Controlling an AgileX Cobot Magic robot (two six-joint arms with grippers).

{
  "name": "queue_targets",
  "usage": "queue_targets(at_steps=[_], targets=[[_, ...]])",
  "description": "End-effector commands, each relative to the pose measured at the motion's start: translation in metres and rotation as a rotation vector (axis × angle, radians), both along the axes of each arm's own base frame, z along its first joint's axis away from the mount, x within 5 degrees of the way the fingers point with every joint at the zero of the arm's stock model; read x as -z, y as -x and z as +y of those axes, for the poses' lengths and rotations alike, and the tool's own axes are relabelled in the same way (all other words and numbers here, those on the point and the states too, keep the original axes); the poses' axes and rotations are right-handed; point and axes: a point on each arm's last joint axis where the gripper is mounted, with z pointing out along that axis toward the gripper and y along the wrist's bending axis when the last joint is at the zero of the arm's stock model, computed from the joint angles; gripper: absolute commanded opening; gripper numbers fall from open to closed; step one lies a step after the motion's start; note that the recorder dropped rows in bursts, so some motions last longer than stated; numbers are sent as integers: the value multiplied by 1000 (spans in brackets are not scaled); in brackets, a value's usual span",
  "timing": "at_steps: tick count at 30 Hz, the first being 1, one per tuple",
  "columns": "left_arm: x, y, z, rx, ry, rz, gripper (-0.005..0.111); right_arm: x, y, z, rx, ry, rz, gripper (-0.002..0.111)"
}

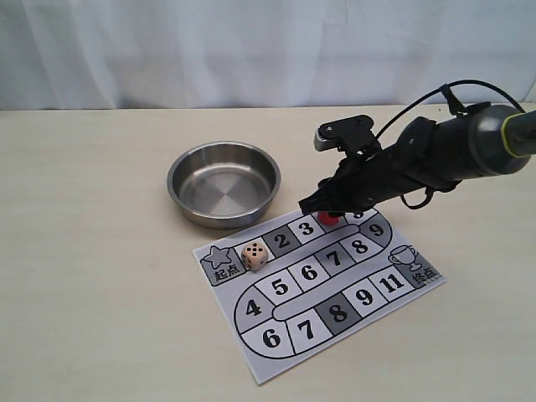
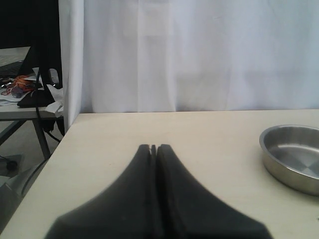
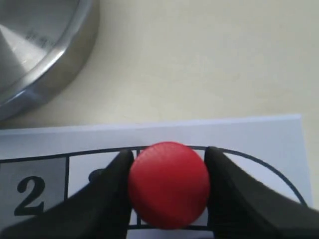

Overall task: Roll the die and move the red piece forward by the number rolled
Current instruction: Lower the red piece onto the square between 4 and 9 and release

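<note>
The red piece's base is short of the board's far corner square, so my right gripper should move the red piece toward that square before letting go of it.
The die rests on the printed board, on the square between the star square and square 2. The red piece stands at the board's far edge, just past square 3. My right gripper reaches down to it from the right. In the right wrist view the red piece fills the gap of my right gripper, with a black finger pressed against each side. My left gripper is shut on nothing above bare table; the exterior view does not show it.
A steel bowl sits behind the board to the left, empty; it also shows as the bowl and the bowl in the wrist views. A white curtain backs the table. The table's left edge drops to the floor.
</note>
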Motion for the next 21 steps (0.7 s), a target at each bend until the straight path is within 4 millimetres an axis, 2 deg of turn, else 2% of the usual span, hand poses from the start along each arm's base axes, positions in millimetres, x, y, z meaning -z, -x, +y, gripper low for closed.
queue_targets(at_steps=[1, 5, 8, 11, 13, 18, 21], targets=[[-3, 0, 0, 1, 3, -18, 0, -2, -1, -2, -2, 12, -18, 4], [-3, 0, 0, 1, 3, -16, 0, -15, -3, -5, 11, 5, -61, 4], [-3, 0, 0, 1, 3, -16, 0, -31, -7, -26, 69, -14, -83, 4], [-3, 0, 0, 1, 3, -16, 0, -34, -10, -43, 121, -30, -67, 4], [-3, 0, 0, 1, 3, -16, 0, -28, -9, -43, 120, -26, -49, 4], [-3, 0, 0, 1, 3, -16, 0, 6, -8, -38, 104, -4, 36, 4], [-3, 0, 0, 1, 3, -16, 0, 6, -7, -38, 99, -6, 48, 7]])
